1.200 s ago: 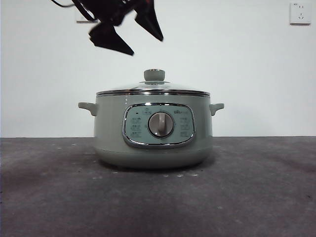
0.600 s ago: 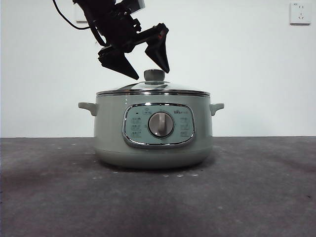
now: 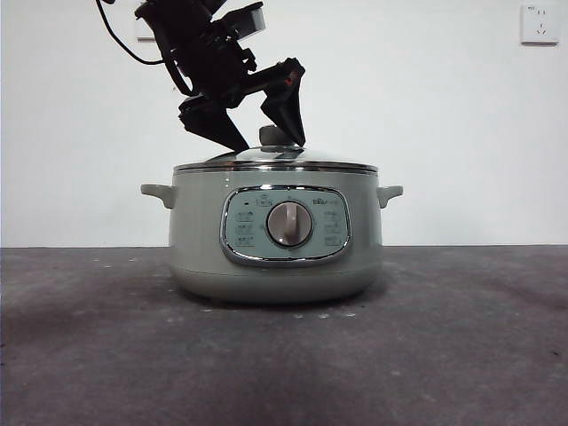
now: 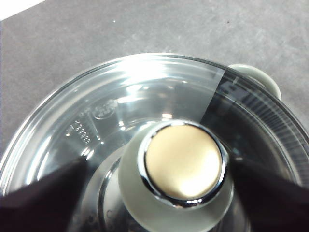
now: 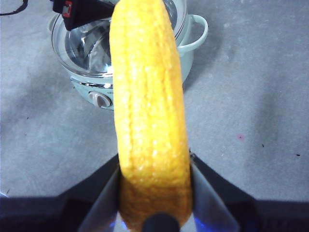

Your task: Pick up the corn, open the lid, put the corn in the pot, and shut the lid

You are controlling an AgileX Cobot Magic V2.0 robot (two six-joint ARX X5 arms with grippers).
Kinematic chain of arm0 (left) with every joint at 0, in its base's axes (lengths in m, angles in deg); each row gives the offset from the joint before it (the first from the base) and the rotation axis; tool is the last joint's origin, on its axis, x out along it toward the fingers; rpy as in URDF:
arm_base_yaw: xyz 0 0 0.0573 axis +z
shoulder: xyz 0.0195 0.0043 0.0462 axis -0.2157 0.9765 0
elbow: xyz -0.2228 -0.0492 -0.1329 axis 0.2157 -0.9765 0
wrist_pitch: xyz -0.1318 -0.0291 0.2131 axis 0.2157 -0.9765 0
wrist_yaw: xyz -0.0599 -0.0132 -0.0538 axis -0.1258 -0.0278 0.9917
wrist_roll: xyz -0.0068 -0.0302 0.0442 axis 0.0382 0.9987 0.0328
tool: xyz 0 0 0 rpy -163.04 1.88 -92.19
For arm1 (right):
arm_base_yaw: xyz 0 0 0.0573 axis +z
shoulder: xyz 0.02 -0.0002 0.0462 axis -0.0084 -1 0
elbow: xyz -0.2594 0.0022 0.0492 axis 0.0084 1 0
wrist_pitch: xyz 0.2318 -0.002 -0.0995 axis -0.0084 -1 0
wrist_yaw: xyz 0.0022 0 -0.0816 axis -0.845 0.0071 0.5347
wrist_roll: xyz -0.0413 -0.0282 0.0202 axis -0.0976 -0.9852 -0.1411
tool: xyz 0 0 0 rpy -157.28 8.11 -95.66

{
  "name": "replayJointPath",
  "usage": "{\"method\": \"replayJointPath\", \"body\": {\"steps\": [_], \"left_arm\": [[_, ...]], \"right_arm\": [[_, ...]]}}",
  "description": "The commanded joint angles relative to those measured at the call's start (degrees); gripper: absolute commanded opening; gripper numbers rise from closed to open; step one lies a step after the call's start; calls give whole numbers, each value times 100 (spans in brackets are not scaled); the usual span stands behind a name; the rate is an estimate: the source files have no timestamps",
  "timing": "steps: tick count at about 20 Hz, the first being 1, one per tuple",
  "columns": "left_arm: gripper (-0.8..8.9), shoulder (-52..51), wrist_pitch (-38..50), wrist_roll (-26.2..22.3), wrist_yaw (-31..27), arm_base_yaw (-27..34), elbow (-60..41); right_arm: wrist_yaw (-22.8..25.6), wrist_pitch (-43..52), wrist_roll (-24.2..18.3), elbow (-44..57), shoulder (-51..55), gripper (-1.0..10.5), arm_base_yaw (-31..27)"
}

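The glass lid is far wider than my open fingers, so my left gripper should grab the narrow green knob on top (image 3: 276, 137) (image 4: 175, 175) of the lid next.
The sage-green pot (image 3: 195, 240) stands mid-table with the glass lid (image 3: 275, 161) resting on it. My left gripper (image 3: 268, 142) hangs right over the lid, open, one jaw on each side of the green knob (image 4: 183, 166) and apart from it. In the left wrist view the glass of the lid (image 4: 111, 111) fills the picture, and the left gripper (image 4: 159, 166) straddles the knob. My right gripper (image 5: 154, 193) is shut on the yellow corn (image 5: 147, 111), held high in front of the pot (image 5: 193, 38). The right gripper does not show in the front view.
The pot sits on a dark grey table (image 3: 444, 355) before a white wall with a socket (image 3: 540, 23). Side handles (image 3: 389, 193) stick out from the pot. The left arm's cable and body (image 5: 82, 9) reach over the pot's far side.
The left gripper has come down from well above the pot until its open jaws flank the lid's knob. Pot and lid have stayed put.
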Motion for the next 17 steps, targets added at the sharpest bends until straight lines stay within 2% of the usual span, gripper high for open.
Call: {"method": "replayJointPath", "body": {"steps": [1,6,11,17], "left_arm": [[244,81,52,122,-13,-24,9],[-1,66,-13,122,28,-24,9],[-8,-42,-127,122,28,-24,9],[-9,-706,-98,114,28,-13,9]], "right_arm": [[4,17,-20,-7,-7,-12,11],[4,20,-20,-7,-17,-12,11],[4,17,-20,-7,-17,-12,11],[0,57,-20,-7,-94,-12,11]]}}
